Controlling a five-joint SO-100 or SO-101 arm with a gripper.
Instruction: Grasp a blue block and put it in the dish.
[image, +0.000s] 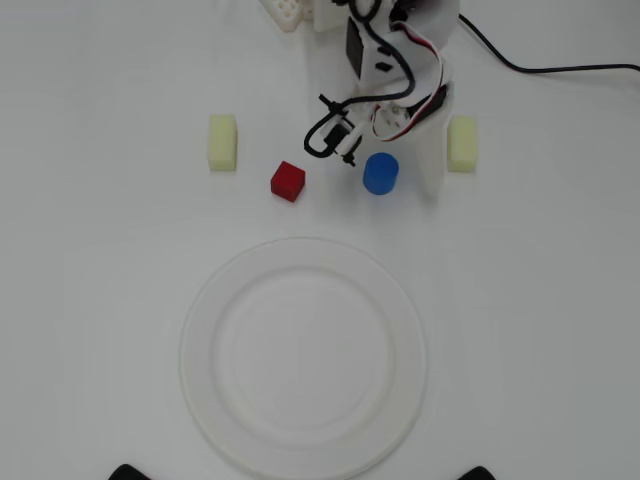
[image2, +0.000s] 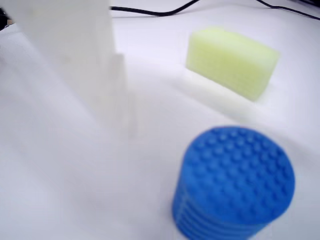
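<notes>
My gripper picks up the blue block by its curved side (image: 381, 180) next, to put the blue block in the dish.
The blue block (image: 381, 173) is a short bright-blue cylinder standing upright on the white table, above the dish in the overhead view. My white gripper (image: 390, 172) reaches down from the top and stands open beside it, not closed on it. In the wrist view the blue block (image2: 234, 182) fills the lower right, with a blurred white finger (image2: 75, 55) to its left. The dish (image: 200, 340) is a large round white plate with nothing in it.
A red cube (image: 288, 181) lies left of the blue block. Pale yellow blocks lie at the left (image: 223, 142) and right (image: 462, 143); one yellow block (image2: 231, 60) shows in the wrist view. A black cable (image: 560, 69) runs off at the top right.
</notes>
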